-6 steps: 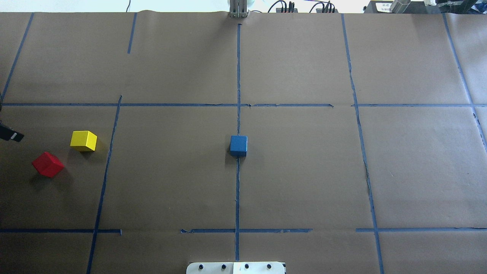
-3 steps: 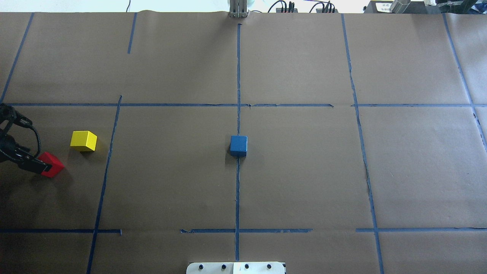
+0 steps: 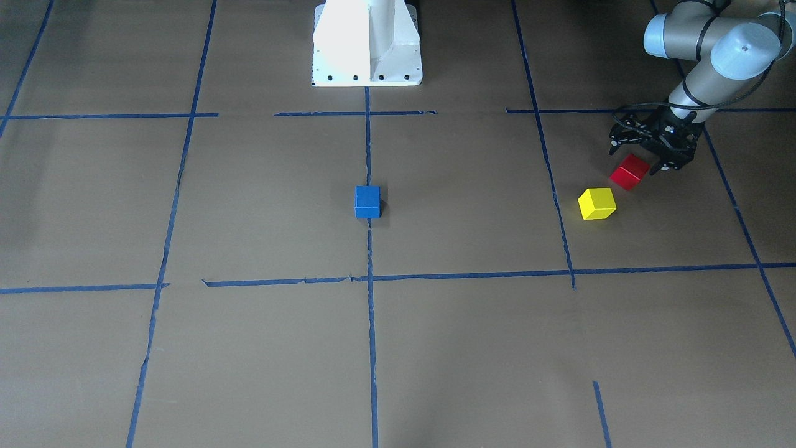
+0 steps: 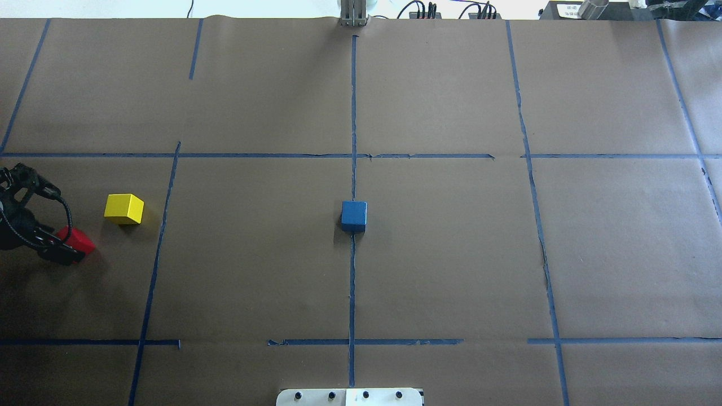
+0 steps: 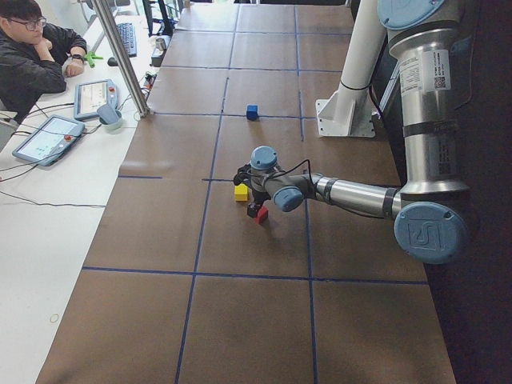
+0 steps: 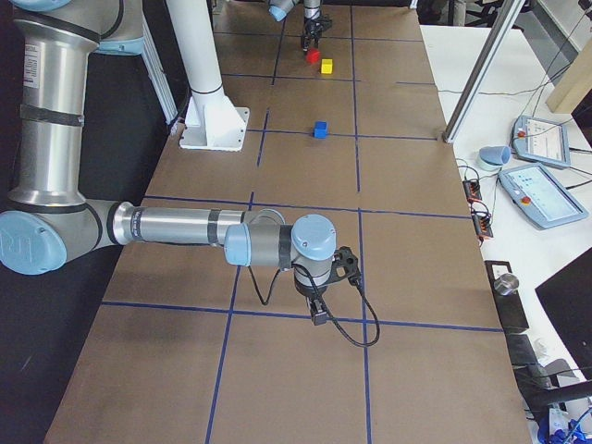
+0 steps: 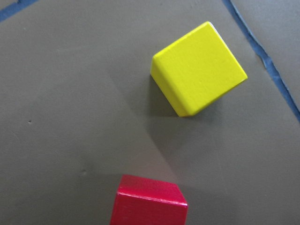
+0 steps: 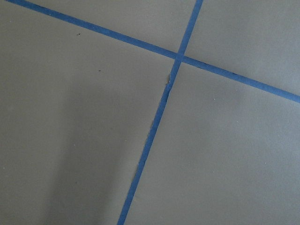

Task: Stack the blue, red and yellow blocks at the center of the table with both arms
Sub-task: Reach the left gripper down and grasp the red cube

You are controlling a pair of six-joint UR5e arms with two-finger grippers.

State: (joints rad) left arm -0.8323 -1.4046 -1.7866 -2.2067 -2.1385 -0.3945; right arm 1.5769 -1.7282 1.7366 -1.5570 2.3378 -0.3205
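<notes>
The red block should go on the blue block at the center, so I should next grab it by its body [image 3: 629, 172] [image 7: 149, 204] with my left gripper.
The blue block [image 4: 353, 216] [image 3: 367, 201] sits at the table's center on the middle tape line. The yellow block [image 4: 124, 208] [image 3: 597, 203] and the red block [image 4: 82, 241] [image 3: 629, 172] lie at the robot's far left. My left gripper [image 3: 643, 158] [image 4: 56, 249] is open and low over the red block, its fingers astride the block's robot-side part. The left wrist view shows the red block [image 7: 149, 204] at the bottom edge and the yellow block [image 7: 199, 69] beyond it. My right gripper [image 6: 317, 313] shows only in the exterior right view, over bare paper; I cannot tell its state.
Brown paper with blue tape lines [image 4: 352, 282] covers the table. The robot's white base [image 3: 367, 43] stands at the robot-side edge. An operator [image 5: 32, 56] and tablets [image 5: 48, 136] are at a side desk beyond the table.
My left gripper came in from the left edge, moved toward the robot onto the red block and now covers more of it. The blocks have not moved.
</notes>
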